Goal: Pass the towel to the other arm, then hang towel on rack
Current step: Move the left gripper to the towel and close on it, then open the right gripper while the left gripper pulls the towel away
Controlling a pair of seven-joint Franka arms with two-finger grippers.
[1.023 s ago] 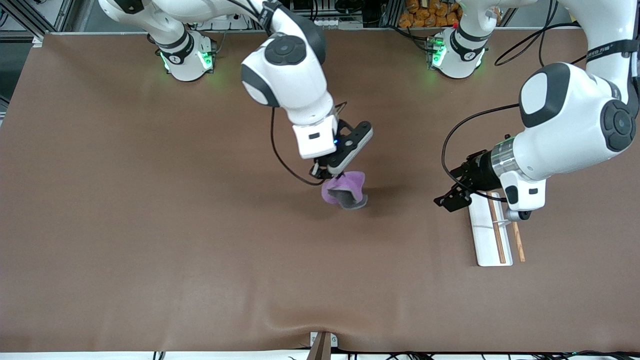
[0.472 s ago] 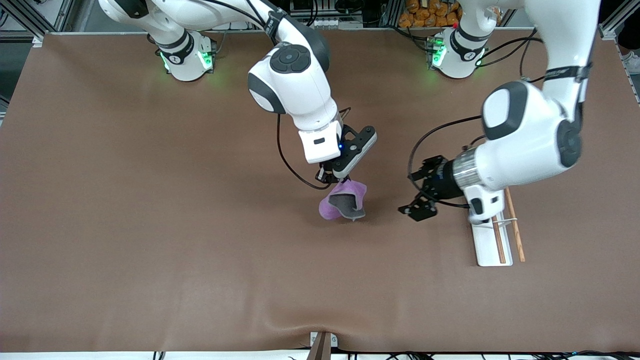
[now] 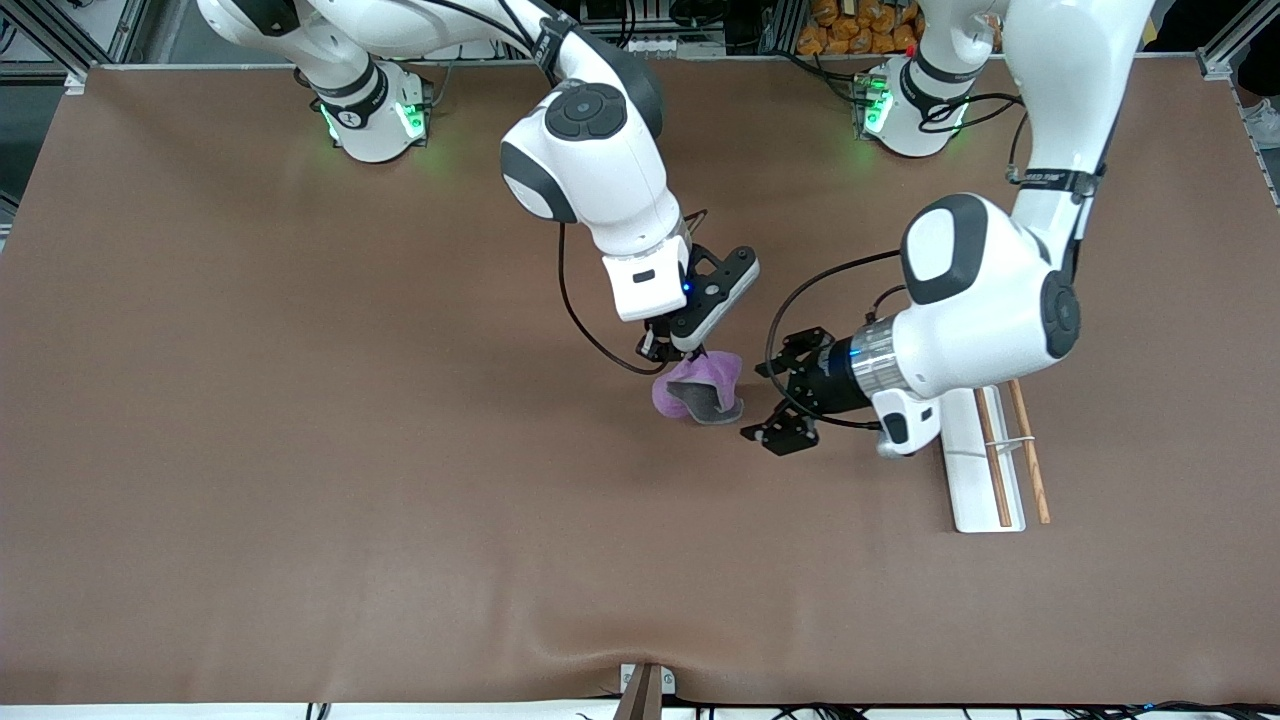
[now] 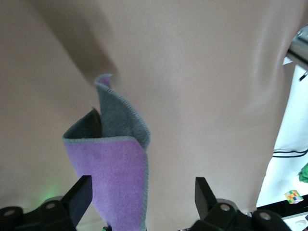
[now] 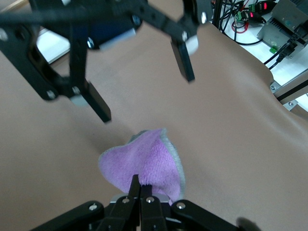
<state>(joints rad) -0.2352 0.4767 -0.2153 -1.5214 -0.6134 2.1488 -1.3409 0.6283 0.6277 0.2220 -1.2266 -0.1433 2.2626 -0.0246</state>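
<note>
I should next take the purple towel over, so I should grab it with my left gripper by its grey-hemmed edge point(image 3: 738, 374). Then I should hang it on the rack point(image 3: 965, 470).
The purple towel point(image 3: 697, 390), grey on its inner face, hangs crumpled over the middle of the table. My right gripper point(image 3: 672, 355) is shut on its upper edge; the right wrist view shows the closed fingertips point(image 5: 139, 185) pinching the purple towel point(image 5: 144, 161). My left gripper point(image 3: 757, 403) is open, level with the towel on the side toward the left arm's end and not touching it. In the left wrist view the towel point(image 4: 113, 163) stands just ahead of the spread fingers point(image 4: 82, 195), close to one of them. The rack point(image 3: 965, 470) lies flat with its two wooden rods point(image 3: 995, 460).
Brown table cover point(image 3: 300, 450) spans the whole surface. The rack's white base plate sits toward the left arm's end, partly under the left arm's wrist. The left gripper point(image 5: 144, 91) also shows in the right wrist view, open above the towel.
The left arm has swung away from over the rack toward the towel, its open gripper now close beside it. The right gripper with the towel has shifted slightly.
</note>
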